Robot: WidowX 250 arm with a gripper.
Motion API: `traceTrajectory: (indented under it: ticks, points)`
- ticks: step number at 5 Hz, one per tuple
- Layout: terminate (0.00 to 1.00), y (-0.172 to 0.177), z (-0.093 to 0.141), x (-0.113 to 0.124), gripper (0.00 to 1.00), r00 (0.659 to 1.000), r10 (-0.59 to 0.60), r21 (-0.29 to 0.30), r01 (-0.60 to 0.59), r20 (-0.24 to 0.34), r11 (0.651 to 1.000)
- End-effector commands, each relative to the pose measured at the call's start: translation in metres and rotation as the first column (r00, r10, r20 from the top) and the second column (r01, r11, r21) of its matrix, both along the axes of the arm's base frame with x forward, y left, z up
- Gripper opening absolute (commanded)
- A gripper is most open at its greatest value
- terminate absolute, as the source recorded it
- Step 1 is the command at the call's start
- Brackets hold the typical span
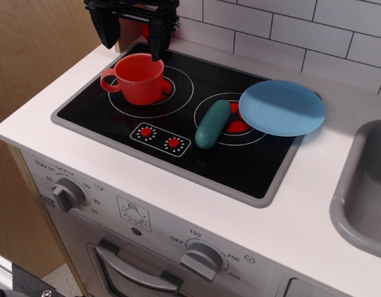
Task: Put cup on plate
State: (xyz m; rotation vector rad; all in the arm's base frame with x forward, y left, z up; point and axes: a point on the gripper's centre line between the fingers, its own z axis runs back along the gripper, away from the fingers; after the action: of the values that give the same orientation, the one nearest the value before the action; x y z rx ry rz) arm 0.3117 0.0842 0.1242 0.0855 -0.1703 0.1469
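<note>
My gripper grabs the red-orange cup by its handle side [117, 79] next, to set the cup upright on the light blue plate [282, 107].
The red-orange cup [138, 78] stands upright on the left burner of the black toy stovetop [178, 117], its loop handle pointing left. The light blue plate [282, 107] lies at the right side of the stovetop, partly over the right burner and the edge. My black gripper [132, 34] is open, just above and behind the cup, with one finger to the left and the other over the cup's far rim. It holds nothing.
A dark green oblong toy [212, 124] lies between cup and plate on the right burner. A grey sink [367, 185] is at the right edge. White tile wall behind, wooden panel at left. Stove knobs [68, 195] sit on the front.
</note>
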Motion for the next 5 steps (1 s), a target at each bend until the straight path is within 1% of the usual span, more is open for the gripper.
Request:
traceTrajectory:
  ticks: [1, 2, 3, 4, 5]
  points:
    - [0.0, 0.0, 0.0, 0.0, 1.0, 1.0, 0.0, 0.0, 0.0, 0.0, 1.0]
    - [0.0, 0.026, 0.014, -0.004, 1.0, 0.969, -0.247, 0.001, 0.247, -0.008, 0.969]
    - [0.0, 0.043, 0.019, -0.005, 1.0, 0.878, -0.479, 0.019, 0.479, -0.006, 0.877]
    - [0.0, 0.058, 0.01, 0.004, 1.0, 0.746, -0.663, 0.012, 0.665, -0.058, 0.747]
    - [0.0, 0.062, -0.002, 0.004, 1.0, 0.719, -0.691, 0.047, 0.695, -0.075, 0.718]
